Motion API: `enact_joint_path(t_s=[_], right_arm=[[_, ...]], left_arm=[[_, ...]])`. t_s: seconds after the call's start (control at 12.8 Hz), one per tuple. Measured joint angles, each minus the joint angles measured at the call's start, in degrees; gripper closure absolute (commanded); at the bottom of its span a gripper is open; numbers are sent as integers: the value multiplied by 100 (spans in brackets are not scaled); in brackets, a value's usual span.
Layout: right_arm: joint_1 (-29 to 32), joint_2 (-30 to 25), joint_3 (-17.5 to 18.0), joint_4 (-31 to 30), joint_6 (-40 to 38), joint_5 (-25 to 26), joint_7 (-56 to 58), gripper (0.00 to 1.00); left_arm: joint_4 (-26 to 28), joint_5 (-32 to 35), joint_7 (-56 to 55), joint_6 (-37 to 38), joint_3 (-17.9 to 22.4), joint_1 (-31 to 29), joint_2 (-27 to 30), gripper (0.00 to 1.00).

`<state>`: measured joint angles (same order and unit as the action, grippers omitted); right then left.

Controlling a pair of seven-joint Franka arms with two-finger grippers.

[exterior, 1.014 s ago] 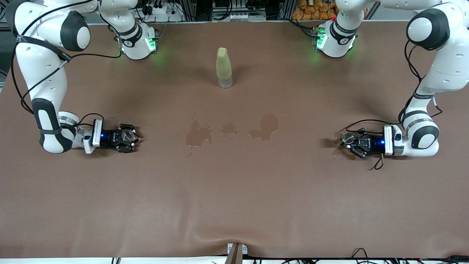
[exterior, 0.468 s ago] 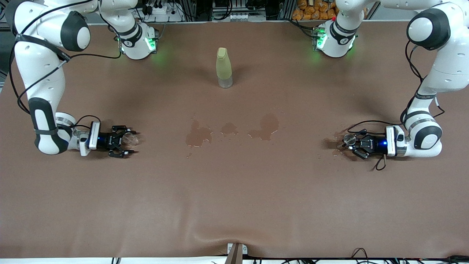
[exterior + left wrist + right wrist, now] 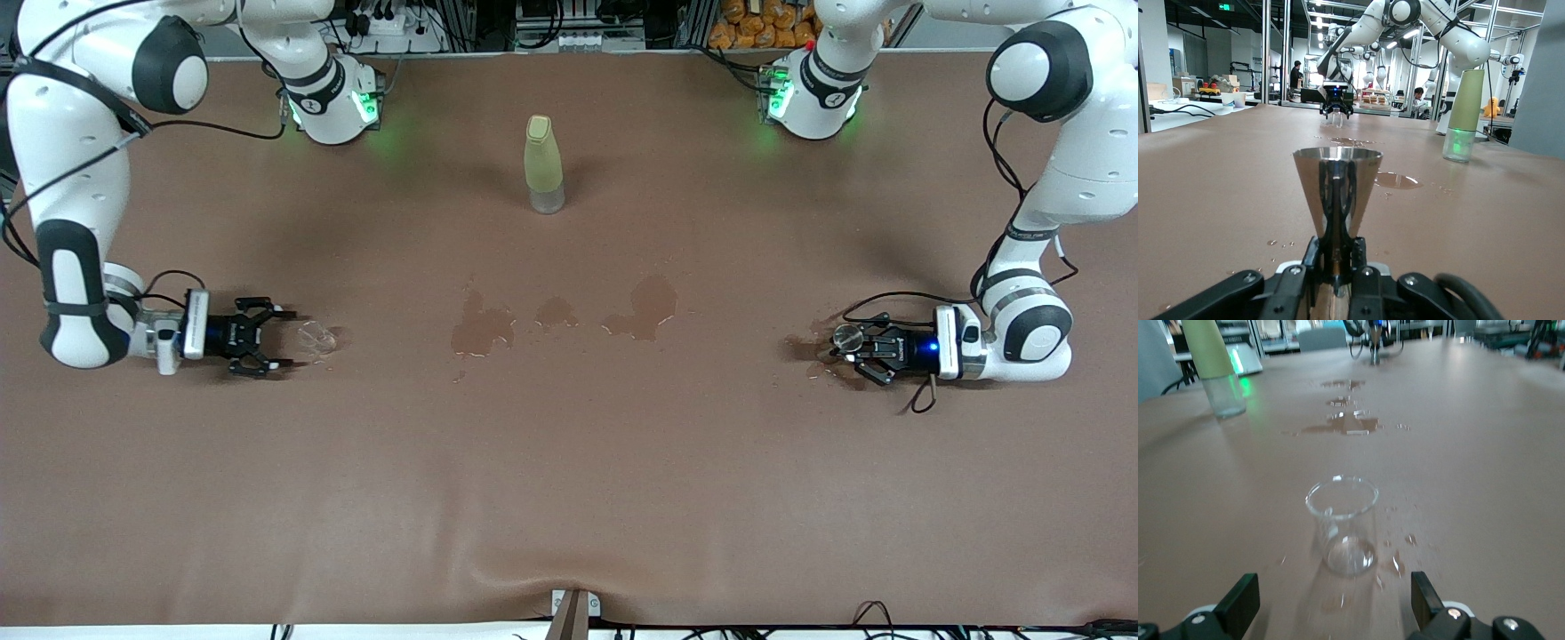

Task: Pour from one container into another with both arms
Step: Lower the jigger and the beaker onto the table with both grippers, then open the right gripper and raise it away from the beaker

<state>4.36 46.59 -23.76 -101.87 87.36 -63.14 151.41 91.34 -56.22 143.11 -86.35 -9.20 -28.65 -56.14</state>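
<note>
The metal cup's lower cone (image 3: 1331,304) reaches down between my left gripper's fingers onto the wet table. The cup would stand, so my left gripper should open.
A clear glass beaker (image 3: 316,336) (image 3: 1343,523) stands upright on the brown table toward the right arm's end, with a few drops around it. My right gripper (image 3: 277,337) (image 3: 1331,610) is open and low at the table beside the beaker, a short gap away, with nothing between its fingers (image 3: 1238,603). A conical shiny metal cup (image 3: 844,334) (image 3: 1338,183) is at the left arm's end, wide rim up. My left gripper (image 3: 855,347) (image 3: 1337,253) is shut on the cup's narrow waist, low at the table.
A pale green bottle with a clear base (image 3: 543,164) (image 3: 1465,107) (image 3: 1211,360) stands near the robots' bases, mid-table. Wet puddles (image 3: 480,327) (image 3: 645,307) lie between the two grippers. More drops spot the cloth by the metal cup.
My right gripper has opened, let go of the glass beaker and drawn back toward its own end of the table. The beaker stays standing. The left arm has hardly moved.
</note>
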Motion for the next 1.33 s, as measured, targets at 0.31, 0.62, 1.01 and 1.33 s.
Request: enact_joint_path(t_s=[0.31,0.62,1.01,1.33], right_arm=[[-6,-925,-189,29,209,1129,-1948,0],[-188,-1866,-477,25,231,1900,-4102,0],[-515,-2742,-776,26,216,2856,-6386,0],[-789,-3616,-784,29,117,3629,-8270,0]], left_arm=[[-3,0,-5,7,-15,6,0,79],[-2,0,-90,11,-34,14,0,69],[-4,0,-103,69,-34,7,0,61],[-12,0,-104,79,-32,-28,0,30]])
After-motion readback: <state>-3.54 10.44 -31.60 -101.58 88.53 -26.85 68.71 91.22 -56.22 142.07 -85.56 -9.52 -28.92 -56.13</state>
